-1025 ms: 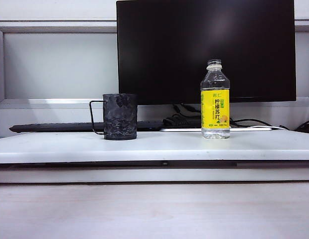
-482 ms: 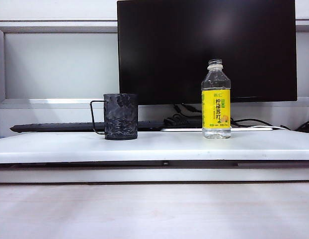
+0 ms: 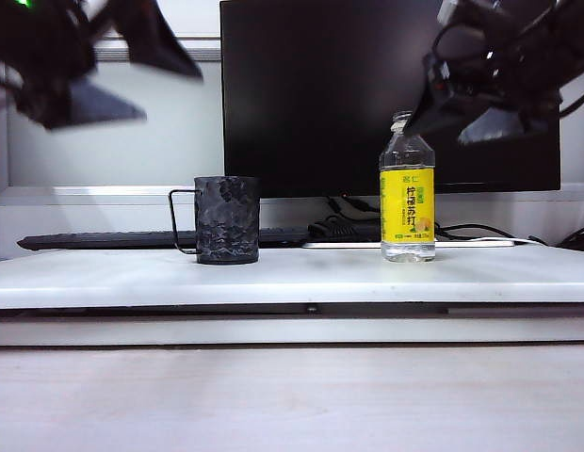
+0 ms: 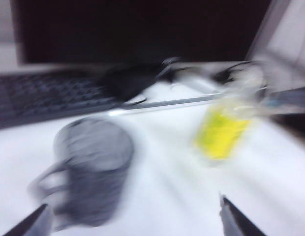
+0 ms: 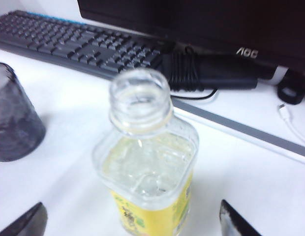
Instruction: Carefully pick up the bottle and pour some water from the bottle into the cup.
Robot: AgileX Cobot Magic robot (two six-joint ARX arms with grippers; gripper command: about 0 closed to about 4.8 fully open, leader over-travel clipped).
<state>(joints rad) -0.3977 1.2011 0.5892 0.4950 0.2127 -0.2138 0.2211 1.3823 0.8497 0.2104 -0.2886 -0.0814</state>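
I need to grab the bottle with my right gripper by the flat sides at its yellow label (image 3: 407, 205) (image 5: 155, 214), because the bottle slopes inward at its top.
The bottle (image 3: 407, 198), clear with a yellow label and no cap, stands upright on the white table (image 3: 292, 278), right of centre. The dark mottled cup (image 3: 228, 221) stands to its left, wire handle pointing left. My left gripper (image 3: 171, 94) hangs blurred high above and left of the cup, open and empty. My right gripper (image 3: 433, 137) hovers open beside the bottle's neck. In the right wrist view the open gripper (image 5: 133, 205) straddles the bottle (image 5: 147, 167) without touching; water (image 5: 142, 174) shows inside. The blurred left wrist view shows the cup (image 4: 93, 167), the bottle (image 4: 224, 125) and the open gripper (image 4: 133, 206).
A large black monitor (image 3: 386, 94) stands right behind both objects. A black keyboard (image 3: 104, 241) and coiled cables (image 3: 344, 229) lie at its foot. The white table's front edge steps down to a lower surface (image 3: 292, 395).
Both arms have swung into the exterior view from the top corners; none showed before. The cup and bottle have not moved.
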